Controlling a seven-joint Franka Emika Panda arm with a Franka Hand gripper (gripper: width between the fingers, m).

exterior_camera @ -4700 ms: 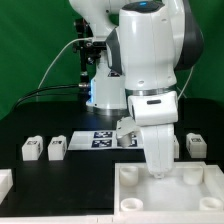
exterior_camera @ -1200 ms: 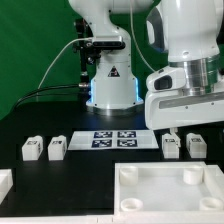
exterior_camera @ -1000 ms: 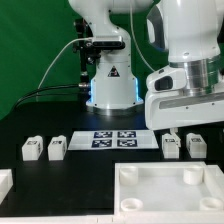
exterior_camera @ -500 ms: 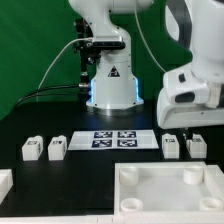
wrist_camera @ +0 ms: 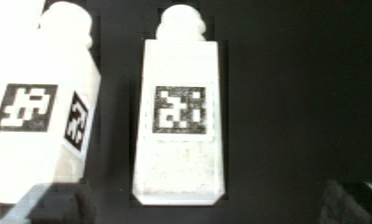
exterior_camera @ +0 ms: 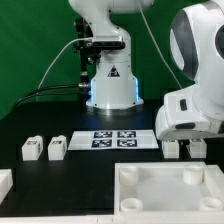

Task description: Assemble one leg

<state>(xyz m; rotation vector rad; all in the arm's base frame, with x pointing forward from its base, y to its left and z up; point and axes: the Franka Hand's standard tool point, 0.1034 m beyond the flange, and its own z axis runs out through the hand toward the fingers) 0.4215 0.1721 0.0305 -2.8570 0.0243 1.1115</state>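
Note:
The leg should next be grabbed with my gripper by its tagged square body (exterior_camera: 197, 150) (wrist_camera: 179, 145), so that its round knob stays free for the panel's corner socket.
Two white legs with black-and-white tags lie side by side at the exterior view's right (exterior_camera: 171, 149), (exterior_camera: 197, 149). Two more lie at the left (exterior_camera: 32, 149), (exterior_camera: 57, 148). My gripper (exterior_camera: 186, 143) hangs low just above the right pair, mostly hidden by the white hand. In the wrist view one leg (wrist_camera: 179, 120) lies centred under the gripper (wrist_camera: 204, 206), with a second leg (wrist_camera: 41, 100) beside it. The dark fingertips (wrist_camera: 44, 205) show wide apart on either side of the centred leg's end. The gripper is open and holds nothing.
The large white square panel (exterior_camera: 150, 200) with round corner sockets lies at the front. The marker board (exterior_camera: 115, 138) lies in the middle of the black table. A white part (exterior_camera: 5, 181) sits at the front left edge. The robot base stands behind.
The arm has risen a little and moved toward the exterior view's right. The hand now covers the upper part of the right pair of legs. The legs have not moved.

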